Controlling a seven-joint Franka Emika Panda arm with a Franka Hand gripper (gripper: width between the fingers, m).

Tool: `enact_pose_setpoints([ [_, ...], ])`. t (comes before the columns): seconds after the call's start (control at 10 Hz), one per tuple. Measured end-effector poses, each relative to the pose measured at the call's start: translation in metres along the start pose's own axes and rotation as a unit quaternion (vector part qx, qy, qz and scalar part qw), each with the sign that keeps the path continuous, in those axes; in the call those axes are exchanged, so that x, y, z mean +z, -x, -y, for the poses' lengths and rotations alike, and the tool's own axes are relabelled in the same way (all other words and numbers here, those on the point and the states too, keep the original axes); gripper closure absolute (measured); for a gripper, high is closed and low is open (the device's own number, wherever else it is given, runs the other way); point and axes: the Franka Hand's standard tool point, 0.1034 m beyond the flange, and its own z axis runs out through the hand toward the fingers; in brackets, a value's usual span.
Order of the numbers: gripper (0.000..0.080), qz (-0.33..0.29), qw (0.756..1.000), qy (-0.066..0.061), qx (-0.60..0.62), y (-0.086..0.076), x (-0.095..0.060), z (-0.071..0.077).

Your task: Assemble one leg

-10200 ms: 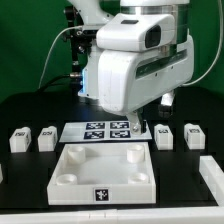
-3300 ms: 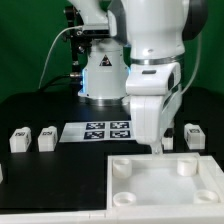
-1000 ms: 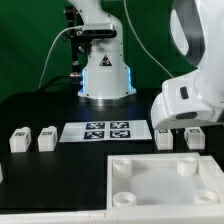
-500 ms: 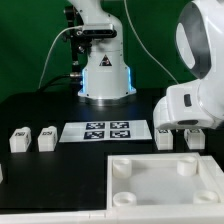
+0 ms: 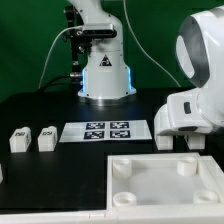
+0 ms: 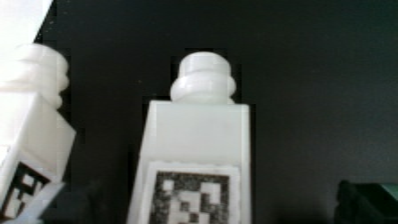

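Observation:
My gripper's dark fingers are on either side of the tagged white leg (image 6: 192, 185), so it is time to close now. Closing now would catch the leg.
In the wrist view a leg (image 6: 196, 140), a small white block with a rounded peg and a black-and-white tag (image 6: 192, 196), lies between my gripper's (image 6: 205, 205) dark fingers (image 6: 366, 196). Dark gaps show on both sides, so the jaws are open and not touching it. A second leg (image 6: 32, 110) lies beside it. In the exterior view my white hand (image 5: 192, 112) hangs low over the two right legs (image 5: 165, 141) (image 5: 196, 141) and hides the fingertips. Two more legs (image 5: 18, 139) (image 5: 46, 138) stand at that view's left.
The large white square piece (image 5: 150, 190) with round corner sockets lies at the front right, just in front of the right legs. The marker board (image 5: 105, 130) lies in the middle. The robot base (image 5: 100, 70) stands at the back.
The square piece has shifted from front centre to front right. My hand has left it, moved to the exterior view's right and sunk lower over the right legs.

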Motion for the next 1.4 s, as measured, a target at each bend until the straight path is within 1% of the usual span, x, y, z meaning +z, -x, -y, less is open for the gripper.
enact_pose_setpoints([
  [0.1,0.0150,0.000,1.000,0.000,0.000,0.000,0.000,0.000],
  [0.3,0.0414,0.000,1.000,0.000,0.000,0.000,0.000,0.000],
  [0.4,0.0511,0.000,1.000,0.000,0.000,0.000,0.000,0.000],
  [1.2,0.0509,0.000,1.000,0.000,0.000,0.000,0.000,0.000],
  [1.3,0.0509,-0.002,1.000,0.000,-0.003,-0.001,-0.003,-0.002],
  [1.4,0.0509,-0.018,1.000,-0.003,-0.008,-0.001,-0.023,-0.007],
])
